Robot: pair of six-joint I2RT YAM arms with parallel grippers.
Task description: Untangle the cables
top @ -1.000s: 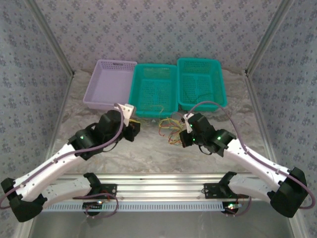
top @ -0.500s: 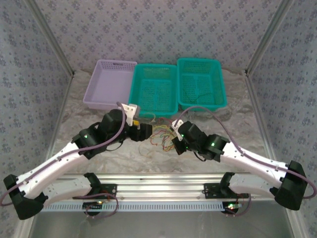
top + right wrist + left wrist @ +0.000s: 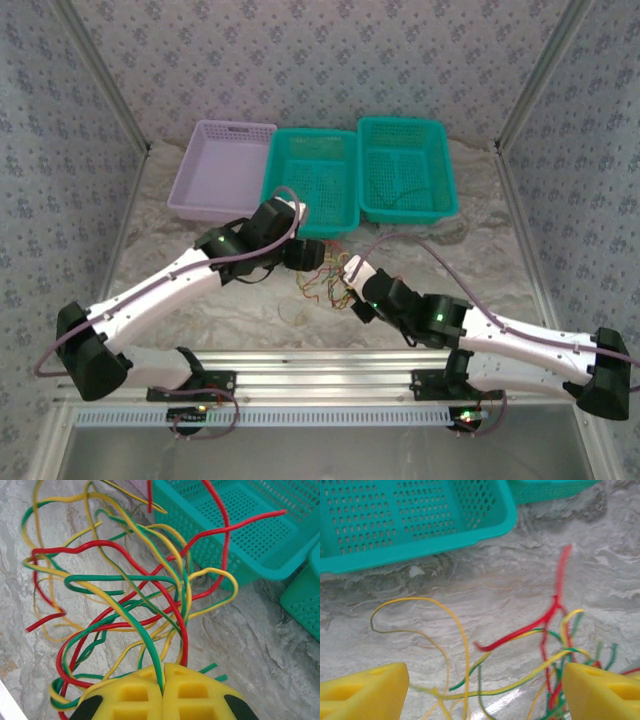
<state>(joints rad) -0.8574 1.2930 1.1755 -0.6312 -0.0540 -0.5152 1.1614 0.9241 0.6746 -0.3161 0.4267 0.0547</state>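
Next, my left gripper grabs the red cable by its loose end (image 3: pixel 149 507). Then my right gripper is free to pull the green-and-yellow cable (image 3: pixel 150 645) loose.
The cables (image 3: pixel 322 285) are a loose tangle of thin red, yellow and green wires on the marble table, just in front of the middle teal basket. My right gripper (image 3: pixel 163 681) is shut on a green-and-yellow cable (image 3: pixel 150 645), and the rest of the tangle (image 3: pixel 130 590) fans out ahead of it. From the left, my left gripper (image 3: pixel 482 695) hangs open over the bundle. Its yellow fingers (image 3: pixel 365 692) stand wide apart, with several strands (image 3: pixel 520 682) running across the gap. In the top view the left gripper (image 3: pixel 318 260) and right gripper (image 3: pixel 348 290) flank the tangle.
Three baskets line the back: a lilac one (image 3: pixel 197 205), a teal one (image 3: pixel 276 190) and a second teal one (image 3: pixel 450 190). The middle teal basket's rim (image 3: pixel 420 547) lies just beyond the cables. Patterned walls and metal posts enclose the table.
My left arm has swung right to the tangle and its jaws have opened wide. The right arm has slid left and nearer, dragging the cables with it, still shut.
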